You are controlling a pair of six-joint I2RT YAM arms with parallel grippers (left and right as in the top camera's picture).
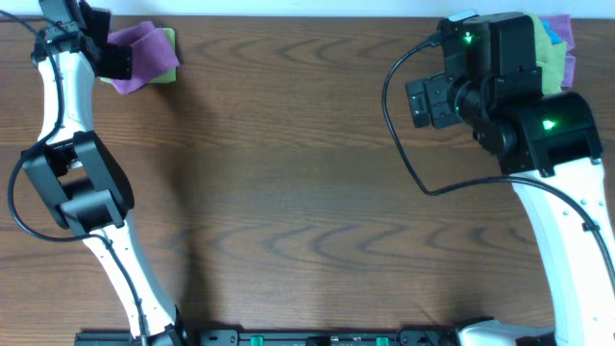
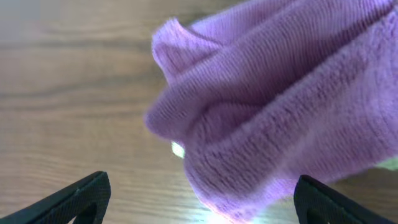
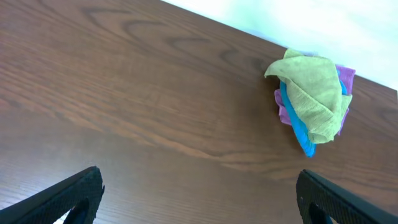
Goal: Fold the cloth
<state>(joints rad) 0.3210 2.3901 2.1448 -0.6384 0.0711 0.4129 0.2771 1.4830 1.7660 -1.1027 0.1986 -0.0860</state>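
My left gripper will close empty next and push the lilac-purple cloth (image 2: 229, 180) with its shut fingertips, to straighten the bunched layers.
The lilac-purple cloth (image 1: 144, 56) lies bunched and loosely folded at the table's far left corner, on top of a yellow-green cloth (image 1: 169, 40). In the left wrist view the cloth (image 2: 280, 106) fills the upper right, with its lower fold hanging between my fingers. My left gripper (image 1: 117, 56) (image 2: 202, 190) is open right at the cloth, its jaws wide apart and not pinching it. My right gripper (image 1: 428, 101) (image 3: 199, 180) is open over bare wood at the far right, nothing between its fingers.
A heap of cloths (image 3: 314, 99) (image 1: 557, 43), yellow-green over bright blue and purple, sits near the table's far right edge, partly hidden under the right arm in the overhead view. Wood table (image 1: 307, 192) stretches between the arms.
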